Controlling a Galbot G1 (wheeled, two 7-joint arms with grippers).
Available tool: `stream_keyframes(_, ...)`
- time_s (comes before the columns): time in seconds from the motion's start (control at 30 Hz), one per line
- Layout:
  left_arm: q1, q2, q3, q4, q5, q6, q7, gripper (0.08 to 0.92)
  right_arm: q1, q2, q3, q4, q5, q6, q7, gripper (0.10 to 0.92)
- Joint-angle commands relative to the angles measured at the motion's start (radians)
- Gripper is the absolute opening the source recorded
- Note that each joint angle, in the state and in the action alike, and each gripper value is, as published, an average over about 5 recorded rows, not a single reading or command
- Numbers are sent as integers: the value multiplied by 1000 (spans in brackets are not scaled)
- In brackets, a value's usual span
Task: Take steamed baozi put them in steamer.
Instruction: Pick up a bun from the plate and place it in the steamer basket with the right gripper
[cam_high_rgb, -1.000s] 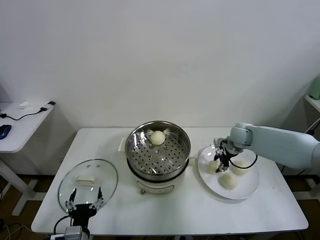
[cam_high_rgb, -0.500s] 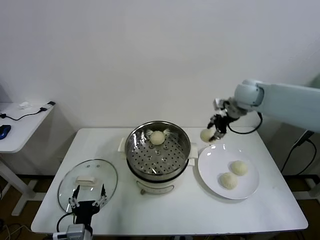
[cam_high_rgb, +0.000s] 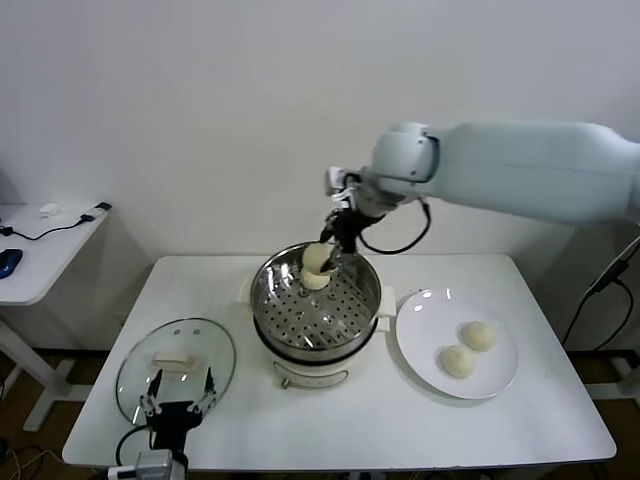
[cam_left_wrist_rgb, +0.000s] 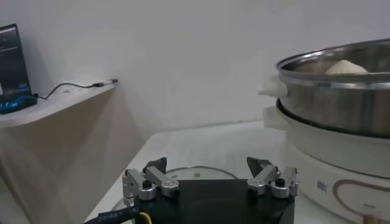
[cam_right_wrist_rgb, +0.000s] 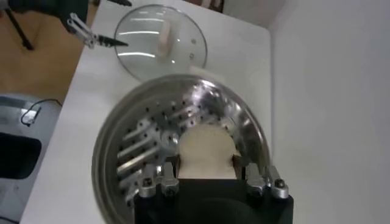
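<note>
The held baozi still hangs high above the steamer's perforated bottom, over another baozi, so my right gripper stays closed on it for now, as it is too early to open. I should first lower it about 11 cm and move it about 9 cm across, to the free spot beside the other baozi, then let go.
The steamer (cam_high_rgb: 367, 287) stands mid-table on its white base. My right gripper (cam_high_rgb: 335, 248) is shut on a steamed baozi (cam_high_rgb: 317, 257) and holds it high above the back of the steamer's perforated floor, over another baozi (cam_high_rgb: 314, 281) lying there. In the right wrist view the held baozi (cam_right_wrist_rgb: 206, 151) sits between the fingers (cam_right_wrist_rgb: 167, 176) above the steamer (cam_right_wrist_rgb: 113, 152). Two more baozi (cam_high_rgb: 478, 335) (cam_high_rgb: 458, 361) lie on the white plate (cam_high_rgb: 420, 330). My left gripper (cam_high_rgb: 180, 388) (cam_left_wrist_rgb: 207, 170) is open and idle at the table's front left.
The glass lid (cam_high_rgb: 175, 362) with a white handle lies flat left of the steamer, right beside the left gripper; it also shows in the right wrist view (cam_right_wrist_rgb: 159, 42). A side table (cam_high_rgb: 40, 250) with a cable stands at far left. A wall runs behind the table.
My right gripper lifted one baozi off the plate and carried it left, from beside the steamer's right rim to over the steamer's back. The plate now holds two. The left arm stayed put.
</note>
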Motion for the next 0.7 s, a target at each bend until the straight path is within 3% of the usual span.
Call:
stream_keyframes(0.03,1,-1,1,2,0,1,0,823,-124,169,22,-55,43,-61,84,594)
stream_keyframes(0.7,-17,0,1,32,-1,1,2,823,-313,247,32,-294,-87,-56,95,594)
